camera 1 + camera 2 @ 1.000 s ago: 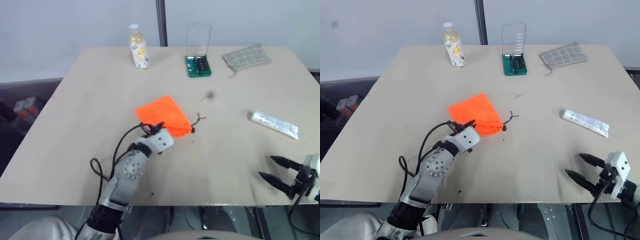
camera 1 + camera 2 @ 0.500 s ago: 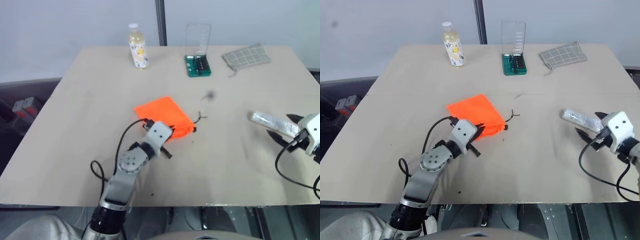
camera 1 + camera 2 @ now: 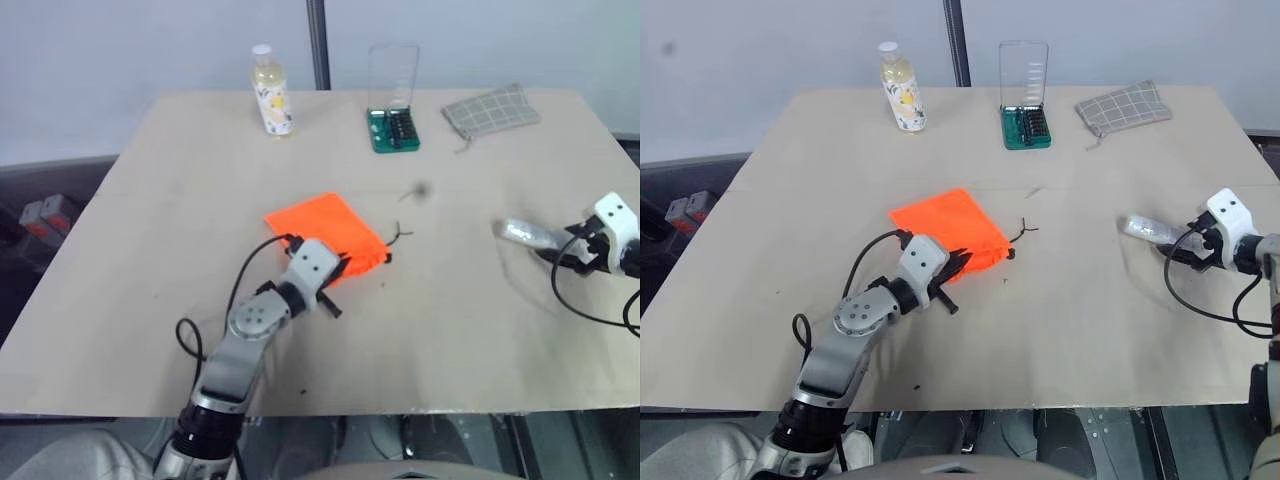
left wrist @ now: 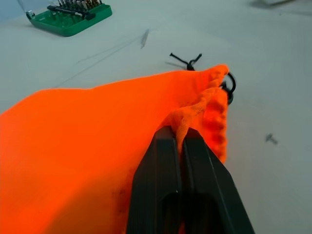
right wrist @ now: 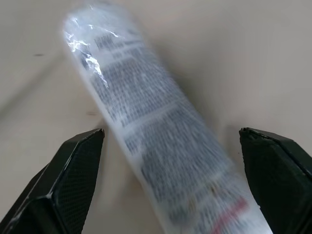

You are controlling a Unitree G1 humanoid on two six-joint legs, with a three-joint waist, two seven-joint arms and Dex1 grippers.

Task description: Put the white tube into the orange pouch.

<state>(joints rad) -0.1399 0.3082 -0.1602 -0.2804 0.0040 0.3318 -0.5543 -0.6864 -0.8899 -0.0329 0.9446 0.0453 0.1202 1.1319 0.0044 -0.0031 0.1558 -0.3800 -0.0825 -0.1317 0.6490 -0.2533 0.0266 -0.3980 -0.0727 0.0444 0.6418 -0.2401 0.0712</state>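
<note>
My right gripper's fingers are beside the white tube's (image 3: 522, 233) printed sides, low at the tabletop, so my right gripper closes now, which would catch it.
The orange pouch (image 3: 322, 224) lies near the middle of the table, its dark drawstring (image 3: 400, 237) trailing from the right corner. My left gripper (image 4: 178, 132) is shut on the gathered edge of the pouch's mouth, pinching a fold of fabric between its black fingers. The white tube (image 3: 522, 233) lies flat at the table's right side. My right gripper (image 5: 170, 131) is open and straddles the tube (image 5: 156, 146), one finger (image 5: 73, 170) on each side, apart from it. From the head the gripper (image 3: 1180, 252) hides the tube's near end.
At the table's far edge stand a white-capped bottle (image 3: 272, 92) of yellowish liquid, a green bit set (image 3: 394, 130) with its clear lid raised, and a grey checked pouch (image 3: 492, 110). Bare tabletop (image 3: 450, 330) lies between my two arms.
My right arm has swung from the table's front right edge forward to the tube, staying open. My left wrist has rolled while keeping its hold on the pouch.
</note>
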